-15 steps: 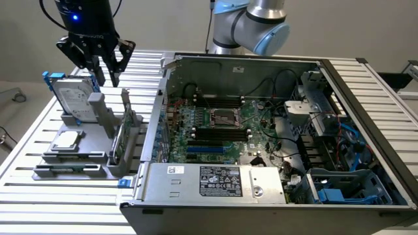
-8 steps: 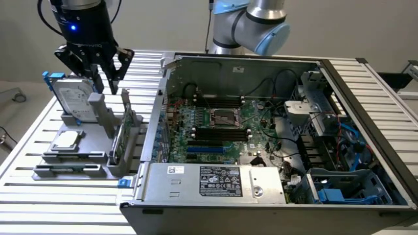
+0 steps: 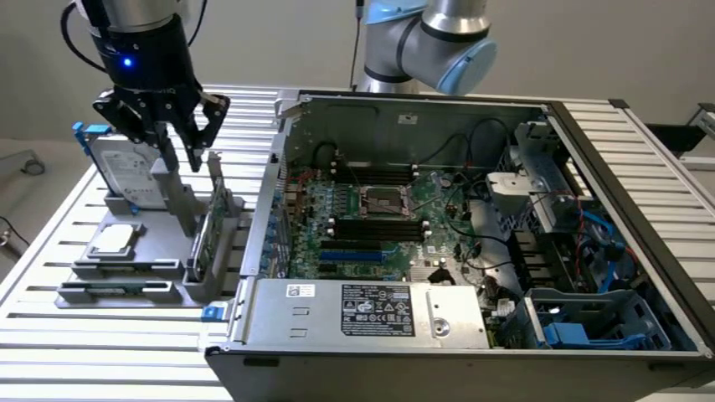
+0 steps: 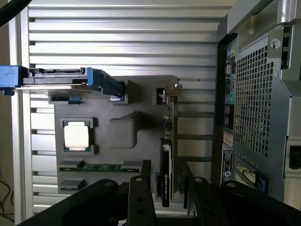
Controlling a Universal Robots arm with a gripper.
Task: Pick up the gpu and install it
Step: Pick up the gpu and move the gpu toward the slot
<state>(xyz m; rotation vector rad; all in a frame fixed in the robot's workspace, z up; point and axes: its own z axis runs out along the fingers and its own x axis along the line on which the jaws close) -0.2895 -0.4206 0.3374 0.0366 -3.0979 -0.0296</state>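
Observation:
The GPU's metal bracket needs to stay free to fit into the computer case, so I should pick up the GPU by its upper edge (image 4: pixel 166 181) with my gripper next.
The gpu (image 3: pixel 208 228) stands on its edge in a slot of the grey holder (image 3: pixel 126 270), on the side next to the open computer case (image 3: pixel 259 219). In the wrist view the gpu (image 4: pixel 166 162) shows edge-on, a thin black and green strip with a metal bracket at its far end. My gripper (image 3: pixel 181 157) hangs open just above the card's upper end, touching nothing. From the wrist camera the two black fingers (image 4: pixel 140 202) stand on either side of the card's line, and the gripper (image 4: pixel 167 182) has nothing in it.
A silver hard drive with blue rails (image 3: pixel 123 172) stands at the holder's far end. A square processor chip (image 3: pixel 115 240) and a memory stick (image 3: pixel 112 290) lie in the holder. The motherboard (image 3: pixel 380 219) lies open inside the case, whose perforated rear wall (image 4: pixel 258 103) is close beside the card.

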